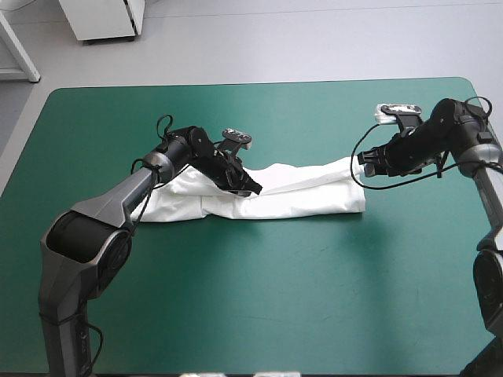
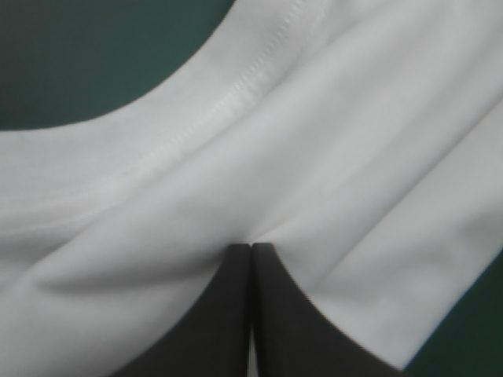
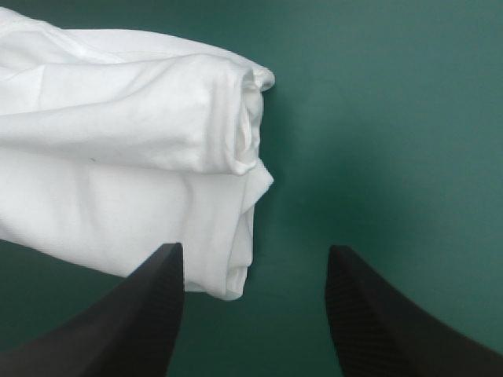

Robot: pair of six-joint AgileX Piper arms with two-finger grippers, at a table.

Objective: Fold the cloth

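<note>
Next, my right gripper grabs the T-shirt by its rolled end (image 1: 350, 167) to fold the long band (image 1: 275, 205) over on itself.
The white T-shirt (image 1: 275, 196) lies as a long folded band across the middle of the teal-green table (image 1: 259, 298). My left gripper (image 1: 250, 188) is shut on the T-shirt (image 2: 314, 157) near the band's middle, its black fingers (image 2: 228, 314) meeting in a point with cloth bunched at the tip; a stitched hem curves just ahead. My right gripper (image 1: 363, 163) stands open at the band's right end. In the right wrist view the rolled end of the T-shirt (image 3: 157, 141) lies ahead of one finger (image 3: 141, 314), and the right gripper (image 3: 255, 255) has mostly bare cover between its fingers.
Bare teal-green cover (image 1: 259, 314) stretches in front of the cloth and behind it toward the far edge (image 1: 259, 82). A white cabinet (image 1: 102, 20) stands on the floor beyond the table.
</note>
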